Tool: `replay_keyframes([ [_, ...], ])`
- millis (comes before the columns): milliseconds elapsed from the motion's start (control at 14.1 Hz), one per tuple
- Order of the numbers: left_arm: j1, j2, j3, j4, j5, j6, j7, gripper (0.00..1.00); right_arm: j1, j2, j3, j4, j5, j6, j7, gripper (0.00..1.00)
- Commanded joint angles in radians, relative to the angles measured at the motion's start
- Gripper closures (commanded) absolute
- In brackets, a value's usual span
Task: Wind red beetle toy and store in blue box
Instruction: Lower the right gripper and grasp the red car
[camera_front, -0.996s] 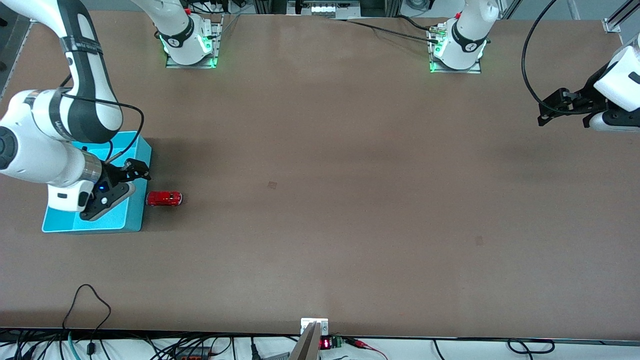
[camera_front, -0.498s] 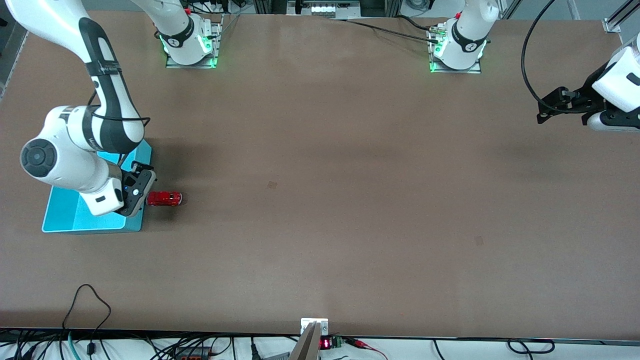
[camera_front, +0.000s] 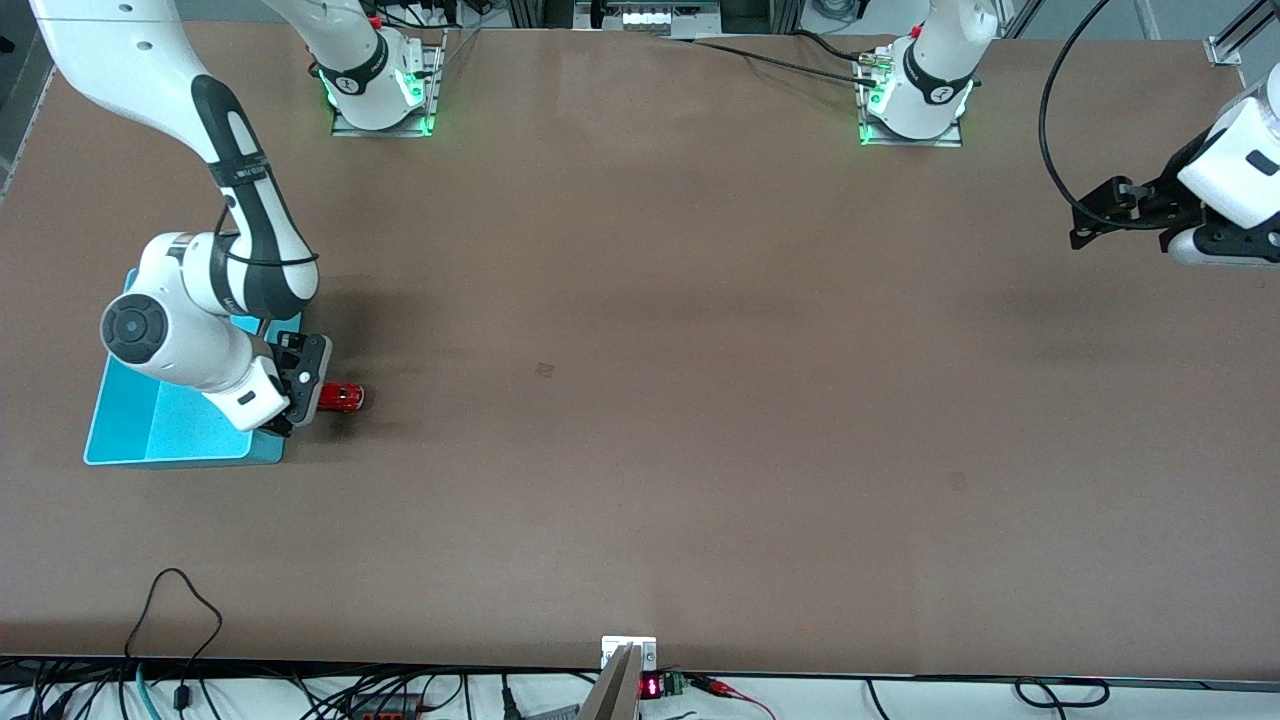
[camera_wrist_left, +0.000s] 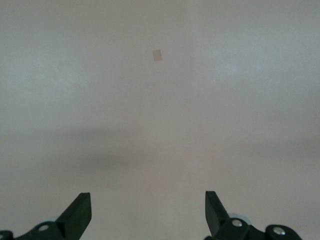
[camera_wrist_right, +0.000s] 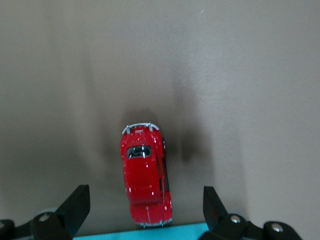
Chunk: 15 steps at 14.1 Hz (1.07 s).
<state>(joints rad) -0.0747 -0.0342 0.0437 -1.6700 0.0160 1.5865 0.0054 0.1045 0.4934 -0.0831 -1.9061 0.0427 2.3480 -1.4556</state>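
I will next grab the red beetle toy by the sides of its cabin (camera_front: 342, 396) with my right gripper, so that I can store the toy in the blue box (camera_front: 150, 425).
The red beetle toy (camera_front: 341, 397) stands on the table right beside the blue box (camera_front: 150, 425), on the side toward the left arm's end. In the right wrist view the toy (camera_wrist_right: 145, 175) lies lengthwise with one end against the box's rim (camera_wrist_right: 150, 233). My right gripper (camera_front: 300, 385) hangs over the box's edge next to the toy; its fingers (camera_wrist_right: 75, 207) are spread wide on either side of the toy, above it and not touching. My left gripper (camera_front: 1095, 215) waits open and empty above the table at the left arm's end; its wrist view shows only bare table.
The brown table (camera_front: 640, 420) stretches wide between the two arms. The arm bases (camera_front: 380, 95) stand along the table's edge farthest from the front camera. Cables (camera_front: 170, 620) trail off the nearest edge. The right arm's elbow covers part of the box.
My right gripper has swung from over the box toward the toy and turned downward, now at the box's edge beside it. The toy and box have not moved. The left arm barely shifted.
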Motion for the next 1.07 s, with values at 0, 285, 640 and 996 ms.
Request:
replay_keyframes([
  [0,-0.01,0.02,0.001,0.042,-0.002,-0.016,-0.013,0.0,0.003,0.004,-0.001,-0.036,-0.011,0.066,-0.04,0.0],
  [285,-0.01,0.02,-0.015,0.045,-0.002,-0.017,-0.018,0.0,0.02,0.02,0.0,-0.074,-0.007,0.118,-0.032,0.0],
  [640,-0.01,0.022,-0.015,0.045,-0.002,-0.016,-0.018,0.0,0.02,0.039,0.0,-0.08,-0.009,0.165,-0.04,0.0],
  [996,-0.01,0.022,-0.015,0.045,-0.002,-0.016,-0.018,0.0,0.021,0.042,-0.001,-0.091,-0.018,0.194,-0.041,0.37],
])
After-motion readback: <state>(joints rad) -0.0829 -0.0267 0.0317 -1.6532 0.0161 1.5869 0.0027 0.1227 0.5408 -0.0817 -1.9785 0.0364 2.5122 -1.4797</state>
